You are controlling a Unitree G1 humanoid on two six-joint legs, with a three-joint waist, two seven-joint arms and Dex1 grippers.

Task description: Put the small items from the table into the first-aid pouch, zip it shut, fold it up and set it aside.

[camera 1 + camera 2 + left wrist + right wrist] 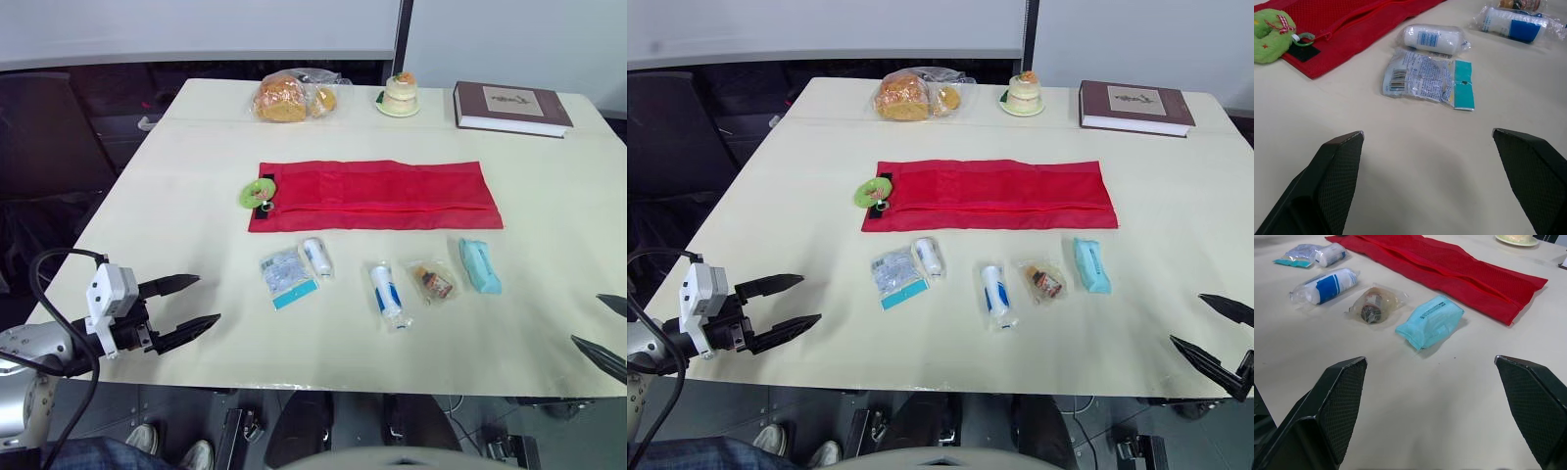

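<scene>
The left gripper grabs the raised zip edge (pixel 296 207) near the charm end next, since the red pouch fabric (pixel 377 183) lies flat on the tabletop.
The red first-aid pouch (pixel 375 195) lies unfolded flat across the table's middle, a green plush charm (pixel 257 193) at its left end. In front of it sit several small items: a flat packet with a teal edge (pixel 286 275), a white gauze roll (pixel 316 256), a blue-and-white bandage pack (pixel 386 291), a small clear bag with a brown item (pixel 432 282) and a teal tissue pack (pixel 480 265). My left gripper (pixel 188 305) hovers open over the table's front left corner. My right gripper (pixel 605 331) is open at the front right edge. Both hold nothing.
At the table's far edge stand a bag of bread (pixel 292 96), a small cake on a plate (pixel 399 95) and a brown book (pixel 509 107). The table's left edge drops to a dark floor.
</scene>
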